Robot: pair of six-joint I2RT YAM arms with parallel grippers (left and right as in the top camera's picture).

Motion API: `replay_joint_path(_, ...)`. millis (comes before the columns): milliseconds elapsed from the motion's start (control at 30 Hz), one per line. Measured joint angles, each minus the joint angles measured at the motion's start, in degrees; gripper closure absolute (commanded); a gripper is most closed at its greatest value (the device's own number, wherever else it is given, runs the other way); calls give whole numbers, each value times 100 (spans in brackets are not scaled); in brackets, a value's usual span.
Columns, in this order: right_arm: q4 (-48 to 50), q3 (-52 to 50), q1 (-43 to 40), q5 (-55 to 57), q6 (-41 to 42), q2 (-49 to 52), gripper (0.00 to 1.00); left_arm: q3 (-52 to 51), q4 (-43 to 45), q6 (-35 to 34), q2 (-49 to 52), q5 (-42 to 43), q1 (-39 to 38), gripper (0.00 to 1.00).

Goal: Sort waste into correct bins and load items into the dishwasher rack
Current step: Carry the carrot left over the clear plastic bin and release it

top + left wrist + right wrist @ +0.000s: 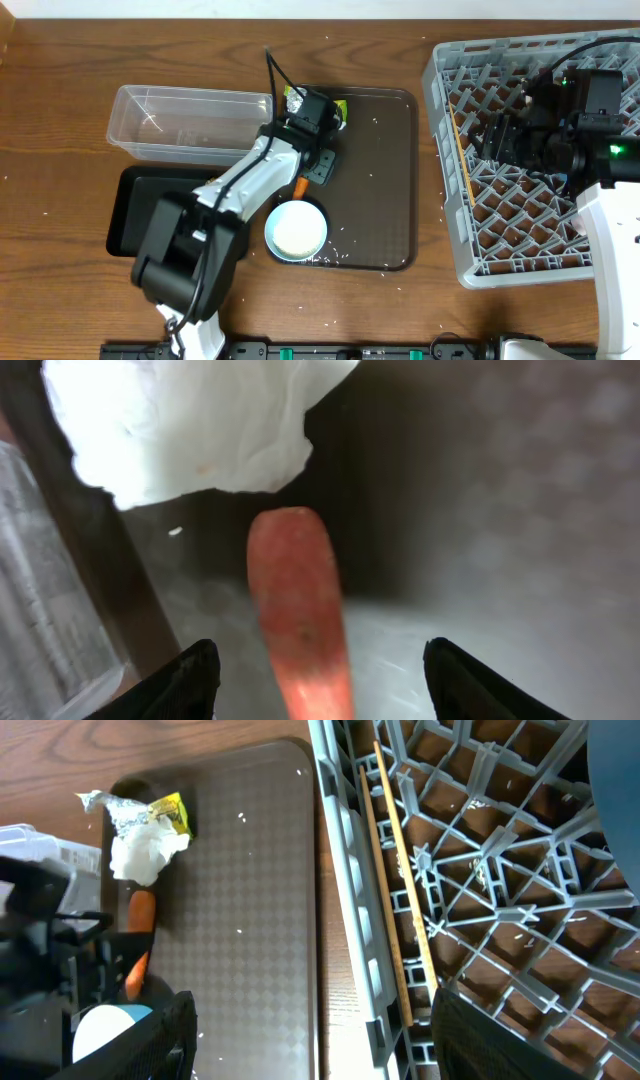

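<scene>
The orange carrot stick is between both fingers but below them, so my left gripper should lower before it closes, as it would miss the stick now.
My left gripper is open over the brown serving tray, and the orange carrot stick lies between its fingers. The crumpled white-and-green wrapper lies just beyond it. The pale-blue bowl stands on the tray's front. My right gripper is open and empty above the left side of the grey dishwasher rack. The chopsticks lie in the rack. A dark-blue edge shows there, perhaps the plate. Cups and brown lump are out of view.
The clear tub stands left of the serving tray, with the black tray in front of it. White rice grains are scattered on the serving tray and the table. My left arm stretches over the black tray.
</scene>
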Motion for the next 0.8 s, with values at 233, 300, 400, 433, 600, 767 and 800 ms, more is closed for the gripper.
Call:
replay_joint_path(233, -9, 0, 0, 0, 0, 0, 32, 0, 118, 2, 315, -125, 0, 39)
replay_joint_path(300, -9, 0, 0, 0, 0, 0, 32, 15, 140, -20, 407, -101, 0, 46)
replay_joint_path(400, -9, 0, 0, 2, 0, 0, 32, 24, 138, 2, 409, -122, -2, 55)
replay_joint_path(433, -9, 2, 2, 2, 0, 0, 32, 24, 133, -2, 407, -127, -2, 61)
replay_joint_path(600, -7, 0, 0, 2, 0, 0, 32, 24, 87, 28, 404, -125, -13, 73)
replay_joint_path(767, -15, 0, 0, 2, 2, 0, 32, 24, -39, 37, 352, -125, -57, 74)
replay_joint_path(800, -17, 0, 2, 2, 0, 0, 32, 22, -76, 37, 315, -125, -70, 74)
